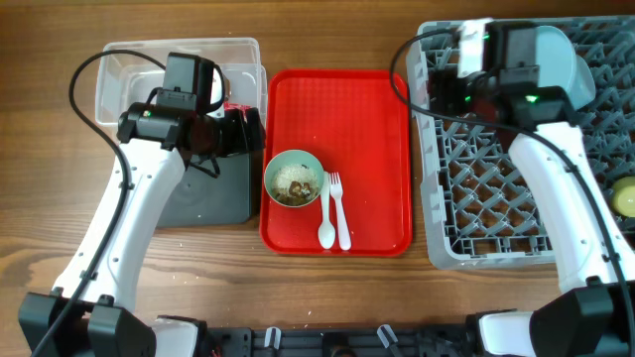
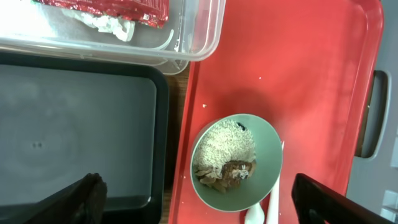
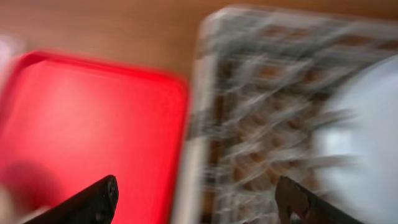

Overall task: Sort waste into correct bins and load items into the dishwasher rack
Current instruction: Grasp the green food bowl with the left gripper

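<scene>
My left gripper pinches the pale green bowl's rim on the fork side next, which leaves the rest open to tip food scraps into the black tray.
A pale green bowl holding rice-like food scraps sits on the red tray. A white fork and spoon lie beside it. The red-and-white wrapper lies in the clear tub. The black tray sits in front of the tub. My left gripper is open and empty above the black tray's right edge, with the bowl between its fingers in the left wrist view. My right gripper is open and empty over the grey rack's left edge. Its own view is blurred.
A pale blue dish rests in the rack's far right corner. A yellow cup shows at the rack's right edge. The red tray lies between the bins and the rack. Cables loop from both arms over the table.
</scene>
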